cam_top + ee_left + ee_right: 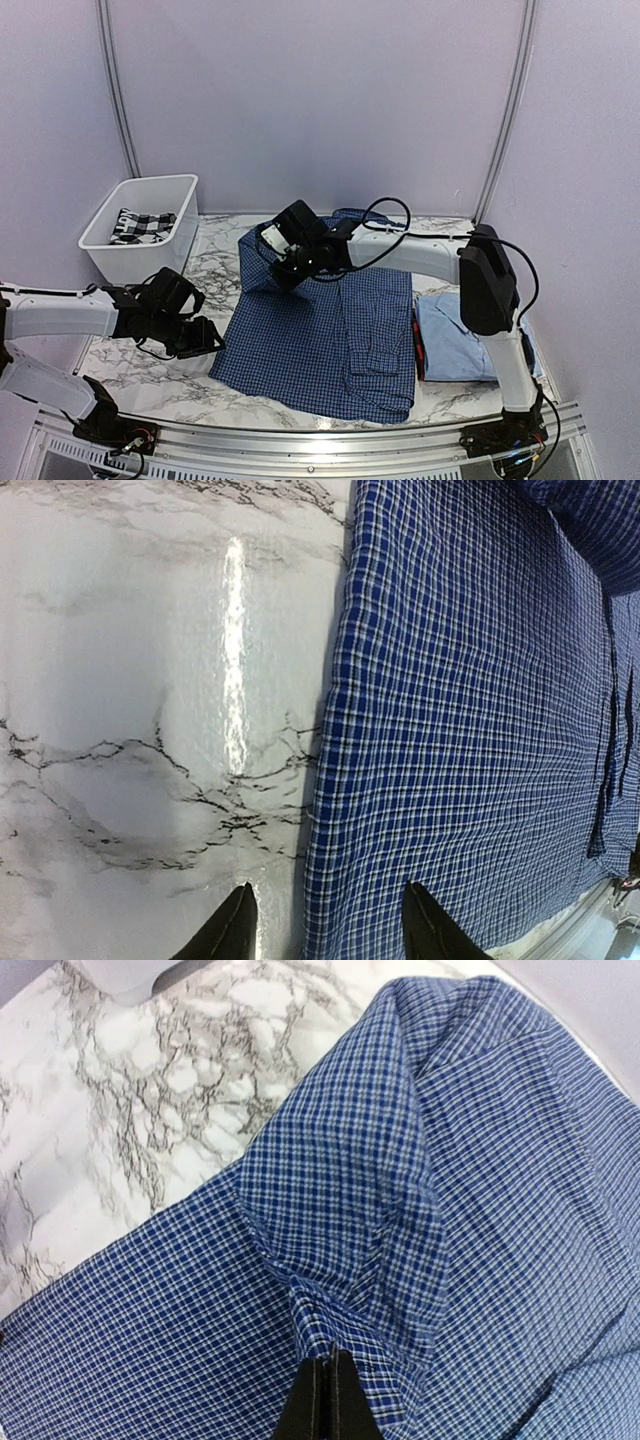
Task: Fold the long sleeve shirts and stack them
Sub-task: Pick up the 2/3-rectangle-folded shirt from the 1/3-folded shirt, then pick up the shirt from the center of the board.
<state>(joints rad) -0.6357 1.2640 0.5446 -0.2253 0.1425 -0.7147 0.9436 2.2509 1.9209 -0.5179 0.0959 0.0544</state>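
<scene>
My left gripper grabs the dark blue checked shirt (330, 335) by its marble-side edge near the shirt's hem (221, 354) next, to fold that side of the shirt inward.
The dark blue checked shirt (330, 335) lies spread on the marble table, one sleeve folded over its right side. My right gripper (280, 262) is shut on a pinch of its cloth at the far left corner and lifts it off the table; in the right wrist view (328, 1352) the fabric (400, 1180) bunches into the closed fingertips. My left gripper (212, 338) is open and low at the shirt's left edge; in the left wrist view (325, 920) one finger is over bare marble and the other over the shirt's (470, 710) hem. The light blue shirt (455, 340) lies folded at the right.
A white plastic bin (140, 228) holding a black-and-white checked cloth (140, 226) stands at the back left. A metal rail (320, 435) runs along the table's near edge. White walls close the back and sides.
</scene>
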